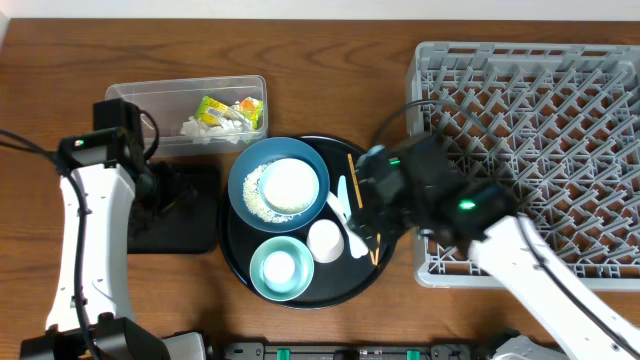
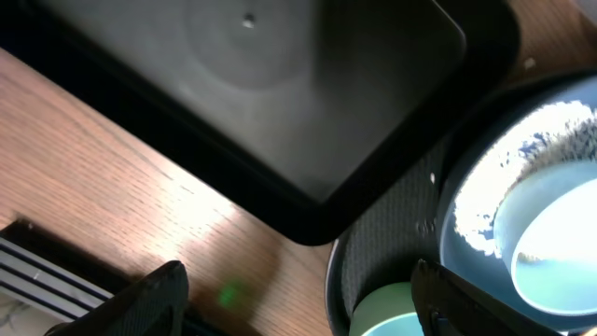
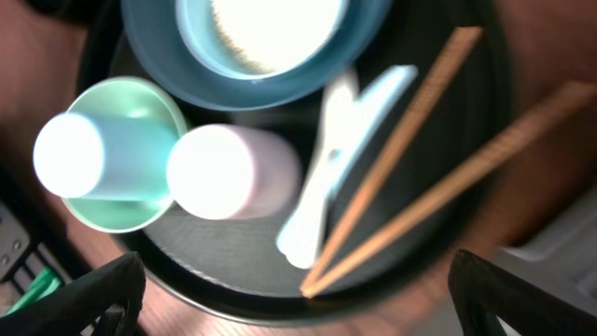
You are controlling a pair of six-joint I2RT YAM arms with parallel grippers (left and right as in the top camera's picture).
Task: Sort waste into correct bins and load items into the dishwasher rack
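Observation:
The robot's right gripper next needs to grab the inverted white cup by its outer sides, with the cup's base facing the gripper, to load the cup into the dishwasher rack with its opening first.
The clear tub holds yellow-green wrappers and a white tissue. The shallow black tray lies in front of it. On the round black tray sit the dark-blue bowl with rice grains and a white bowl inside, a teal bowl, a white cup, the white spoon and chopsticks. My left gripper is open and empty over the black tray. My right gripper is open above the chopsticks and spoon.
The grey dishwasher rack fills the right side and stands just off the round tray's right edge. My right arm crosses its front left corner. The round tray sits close to the black tray's right edge.

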